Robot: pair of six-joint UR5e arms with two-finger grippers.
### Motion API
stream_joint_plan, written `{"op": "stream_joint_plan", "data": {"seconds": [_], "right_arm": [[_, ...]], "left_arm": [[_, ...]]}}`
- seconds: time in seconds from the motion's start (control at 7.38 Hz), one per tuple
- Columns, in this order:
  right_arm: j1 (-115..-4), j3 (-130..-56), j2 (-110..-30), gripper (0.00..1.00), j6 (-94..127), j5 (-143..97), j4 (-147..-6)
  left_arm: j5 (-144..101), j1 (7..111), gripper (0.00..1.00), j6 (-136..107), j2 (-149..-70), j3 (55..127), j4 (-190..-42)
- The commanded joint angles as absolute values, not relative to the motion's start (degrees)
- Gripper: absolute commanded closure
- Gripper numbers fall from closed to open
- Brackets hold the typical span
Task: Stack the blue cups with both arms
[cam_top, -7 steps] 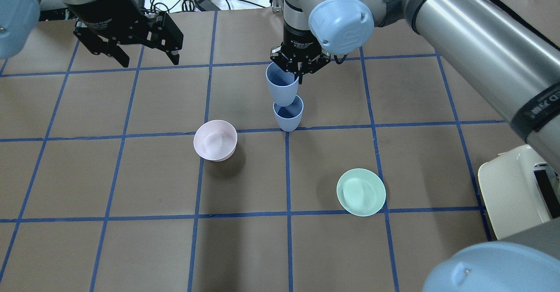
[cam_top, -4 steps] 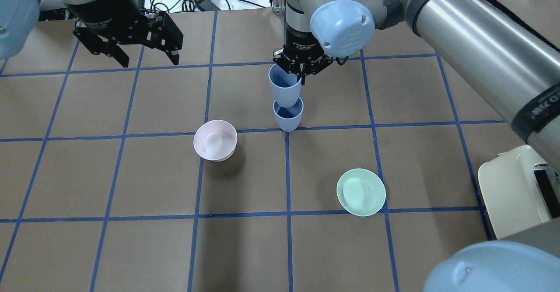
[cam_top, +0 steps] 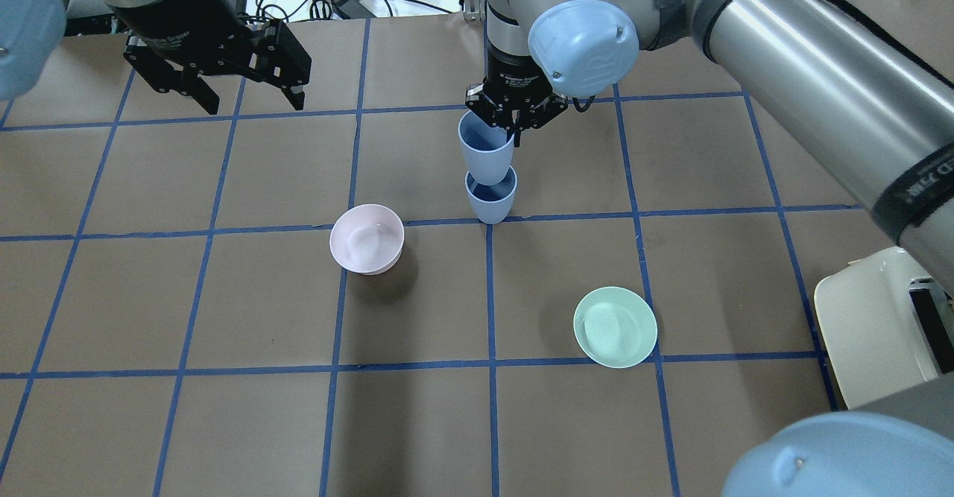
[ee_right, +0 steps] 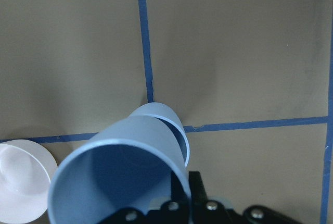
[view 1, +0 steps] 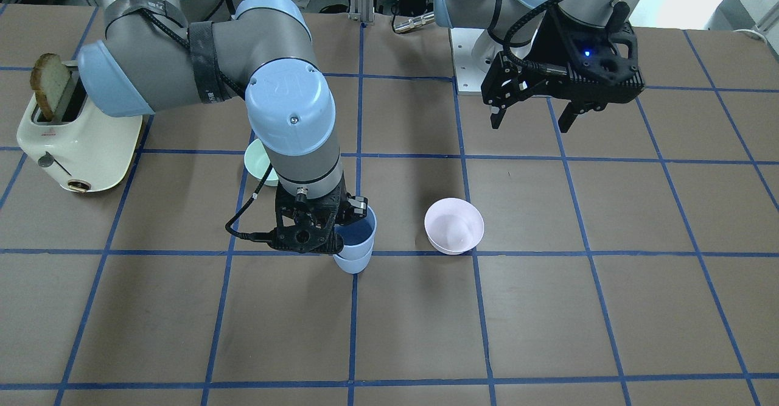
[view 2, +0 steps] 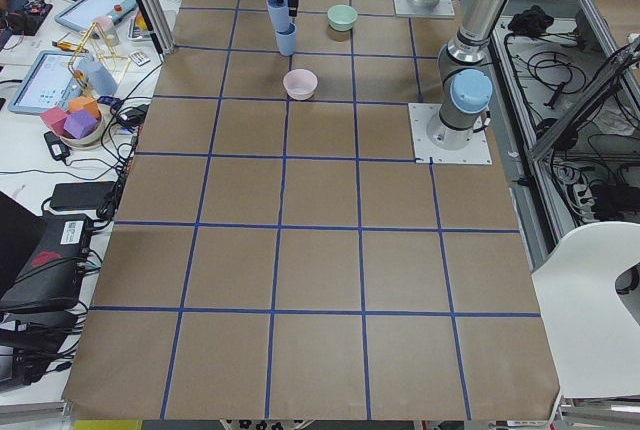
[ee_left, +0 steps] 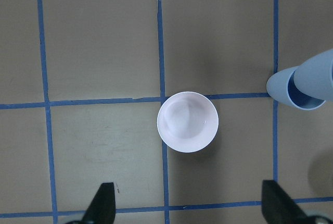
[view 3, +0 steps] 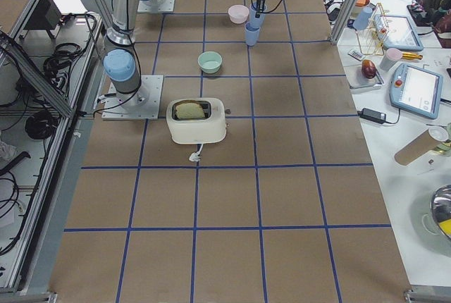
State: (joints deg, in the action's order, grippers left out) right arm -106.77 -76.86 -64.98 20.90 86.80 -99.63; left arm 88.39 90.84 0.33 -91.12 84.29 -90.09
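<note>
The held blue cup's lower side point(view 1: 358, 249) is inside the standing cup's rim point(view 1: 353, 259), so my right gripper can open now and the held cup would stay inside the standing cup.
One blue cup point(cam_top: 492, 199) stands upright on the table at a grid-line crossing. My right gripper point(cam_top: 513, 121) is shut on the rim of the second blue cup point(cam_top: 486, 150). It holds this cup tilted, with its base at the mouth of the standing cup. Both cups show in the front view, held point(view 1: 359, 231) and standing point(view 1: 352, 264), and in the right wrist view, held point(ee_right: 119, 172) and standing point(ee_right: 169, 120). My left gripper point(cam_top: 253, 102) is open and empty, hovering at the far left, well apart from the cups.
A pale pink bowl point(cam_top: 367, 238) sits left of the cups. A mint-green bowl point(cam_top: 615, 326) sits nearer, to the right. A cream toaster point(view 1: 73, 132) with a bread slice stands at the right edge. Cables lie beyond the table's far edge.
My right gripper has shifted the held cup slightly right and down, closer over the standing cup. The left arm has not moved.
</note>
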Motion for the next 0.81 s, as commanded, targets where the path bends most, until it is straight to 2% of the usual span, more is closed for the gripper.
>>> {"op": "stream_joint_plan", "data": {"seconds": [0.0, 0.41, 0.54, 0.68], "right_arm": [[-106.7, -77.1, -65.0, 1.0, 20.8, 86.9, -99.5], [-106.8, -77.4, -64.7, 1.0, 21.9, 86.9, -99.5], [-106.8, -77.4, -64.7, 0.94, 22.1, 86.8, -99.5], [-106.8, -77.4, -64.6, 0.82, 22.1, 86.9, -99.4]], "left_arm": [[88.7, 90.9, 0.0, 0.3, -91.1, 84.3, -90.1], [88.7, 90.9, 0.0, 0.3, -91.1, 84.3, -90.1], [88.7, 90.9, 0.0, 0.3, -91.1, 84.3, -90.1], [88.7, 90.9, 0.0, 0.3, -91.1, 84.3, -90.1]]}}
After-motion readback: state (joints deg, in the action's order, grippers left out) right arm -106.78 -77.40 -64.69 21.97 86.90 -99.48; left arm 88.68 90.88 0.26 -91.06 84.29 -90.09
